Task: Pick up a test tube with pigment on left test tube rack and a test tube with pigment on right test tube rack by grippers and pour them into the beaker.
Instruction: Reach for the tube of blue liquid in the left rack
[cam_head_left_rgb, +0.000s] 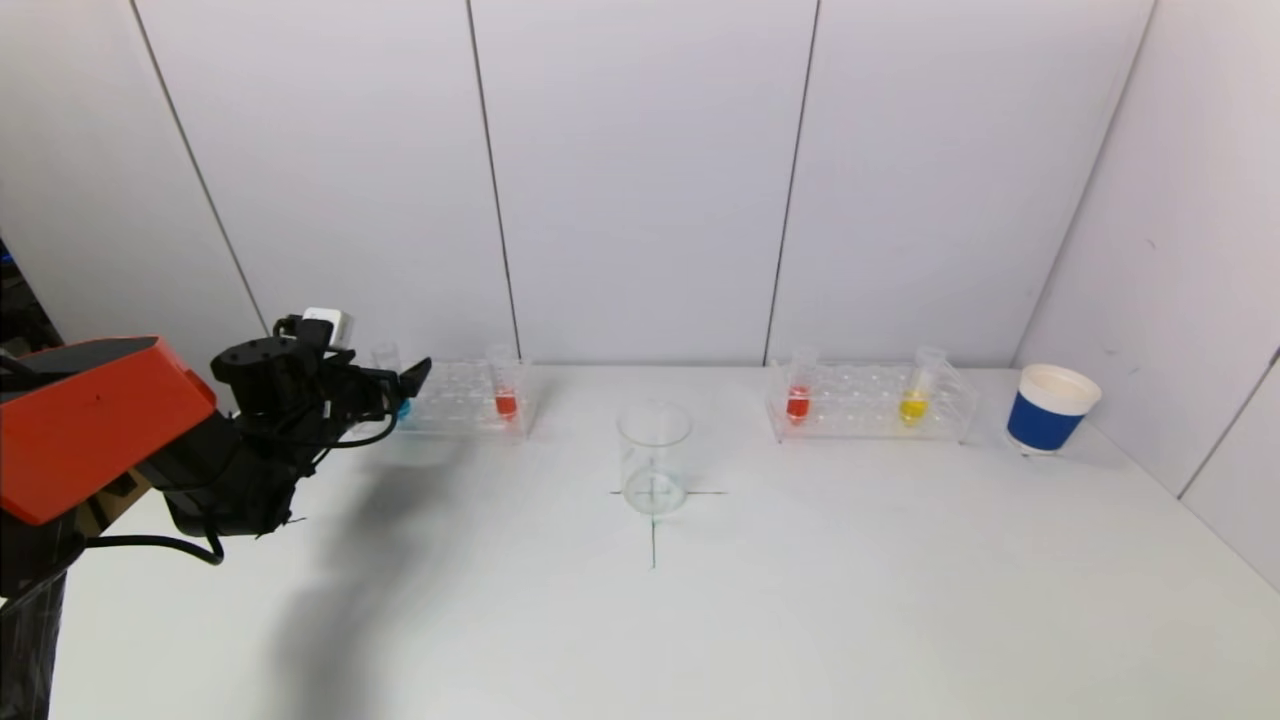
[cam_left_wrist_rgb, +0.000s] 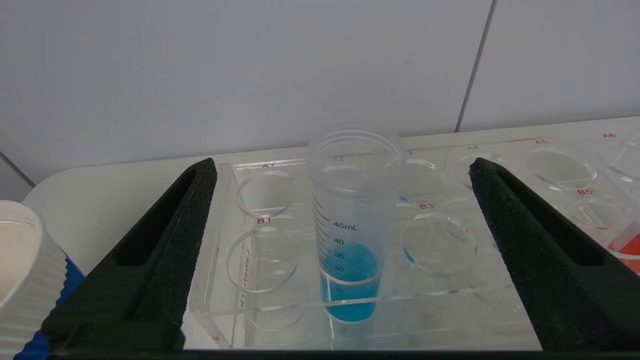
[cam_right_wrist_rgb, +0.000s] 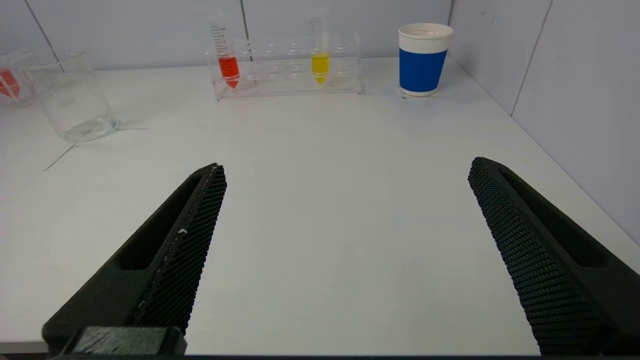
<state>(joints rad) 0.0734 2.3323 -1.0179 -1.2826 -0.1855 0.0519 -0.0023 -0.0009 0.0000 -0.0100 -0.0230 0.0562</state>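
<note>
The rack surrounds the lower half of the clear test tube with blue pigment, so my left gripper needs to grab the test tube next by its upper part under its rim (cam_head_left_rgb: 385, 360) (cam_left_wrist_rgb: 357, 213).
The left clear rack (cam_head_left_rgb: 465, 400) holds a tube with blue pigment (cam_head_left_rgb: 402, 405) and a tube with red pigment (cam_head_left_rgb: 505, 392). My left gripper (cam_head_left_rgb: 405, 385) is open at the rack's left end. In the left wrist view the blue tube (cam_left_wrist_rgb: 352, 225) stands upright in the rack (cam_left_wrist_rgb: 450, 305), between the spread fingers of the left gripper (cam_left_wrist_rgb: 342, 165) and untouched. The right rack (cam_head_left_rgb: 870, 405) holds a red tube (cam_head_left_rgb: 798, 395) and a yellow tube (cam_head_left_rgb: 915, 395). The empty glass beaker (cam_head_left_rgb: 655, 458) stands between the racks. My right gripper (cam_right_wrist_rgb: 345, 167) is open and empty over bare table, out of the head view.
A blue-and-white paper cup (cam_head_left_rgb: 1050, 408) stands right of the right rack, near the side wall. Another paper cup (cam_left_wrist_rgb: 20, 270) shows beside the left rack in the left wrist view. A black cross is marked on the table under the beaker.
</note>
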